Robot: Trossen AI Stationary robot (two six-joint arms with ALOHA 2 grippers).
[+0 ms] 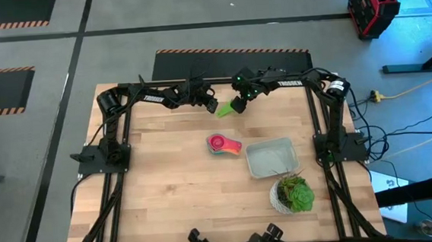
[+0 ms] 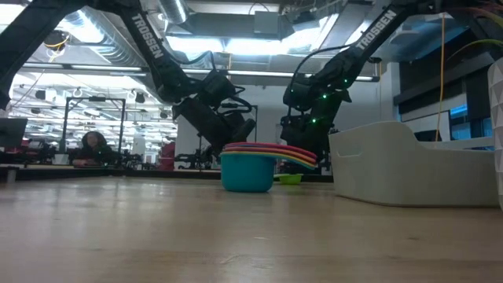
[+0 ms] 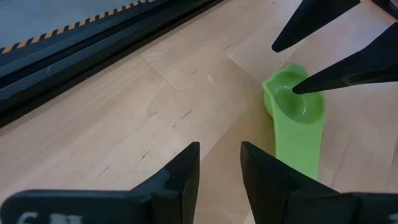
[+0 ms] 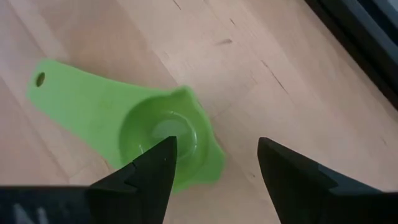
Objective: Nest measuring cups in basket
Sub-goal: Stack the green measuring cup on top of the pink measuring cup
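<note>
My right gripper grabs the green measuring cup [image 4: 146,127] by its bowl's rim [image 4: 209,140] next, so that the cup nests in the stack of measuring cups.
A green measuring cup [image 4: 146,127] lies on the table near its far edge, bowl up, also seen in the high view [image 1: 224,110] and the left wrist view [image 3: 297,115]. My right gripper [image 4: 217,155] is open above it, one fingertip [image 3: 297,88] over the bowl and the other past the rim. My left gripper [image 3: 219,163] stands open just left of the cup, holding nothing. A nested stack of measuring cups [image 1: 224,144], teal at the bottom [image 2: 247,173], rests on the table left of the light-gray basket [image 1: 270,157]. My right gripper comes at the green cup's bowel end from above, slanting down, with one finger [image 4: 155,168] over the hollow and one outside the rim [image 4: 208,146]. I cannot tell whether either finger touches the cup. The cup lies flat on the table.
A white pot with a green plant [image 1: 292,194] stands near the basket's near right corner. The black frame rail [image 3: 74,50] runs along the far edge, close behind both grippers. Bare wood spreads over the table's left half.
</note>
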